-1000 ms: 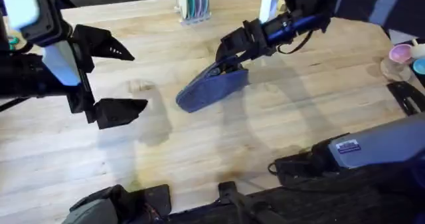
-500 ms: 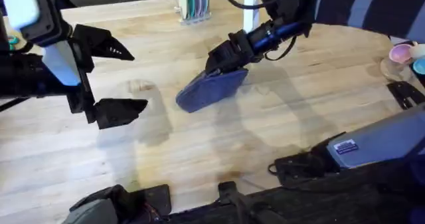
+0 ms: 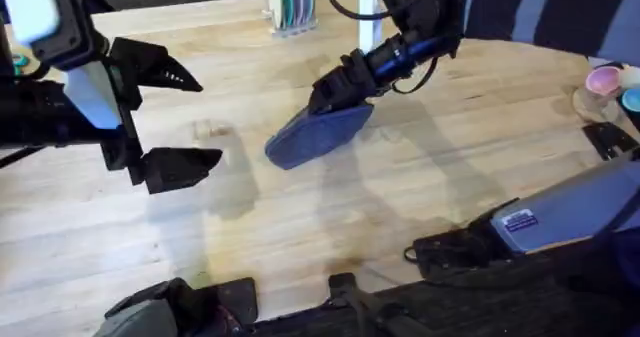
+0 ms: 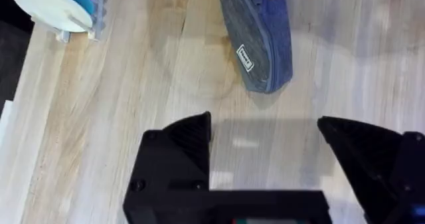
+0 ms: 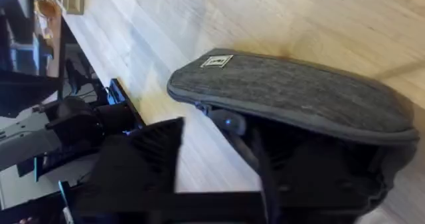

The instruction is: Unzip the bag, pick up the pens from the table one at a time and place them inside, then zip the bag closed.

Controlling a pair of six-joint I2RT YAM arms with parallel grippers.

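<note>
I need to grab the bag by its free labelled end (image 3: 281, 151) (image 4: 267, 79) with my left gripper next, because my right gripper is crowding the zipper-pull end.
The blue-grey bag (image 3: 318, 135) lies slanted at the middle of the table (image 3: 300, 227), its zipper edge facing my right gripper (image 3: 335, 95). That gripper sits at the bag's far end. In the right wrist view the bag (image 5: 292, 91) has its lower edge and a small zipper part (image 5: 229, 123) between the fingers of the open right gripper (image 5: 222, 136). My left gripper (image 3: 205, 120) hovers open above the table's left side, well clear of the bag. From the left wrist the bag (image 4: 260, 44) lies beyond the open left gripper (image 4: 263, 124). The pens are out of view.
A rack of plates (image 3: 290, 2) stands at the table's far edge and shows again as the rack (image 4: 60, 4) in the left wrist view. Pink and blue cups (image 3: 608, 82) and a black object (image 3: 610, 139) sit at the right edge.
The right arm has swung its elbow leftward and the gripper has shifted slightly left along the bag's far end. The bag and the left arm have stayed put.
</note>
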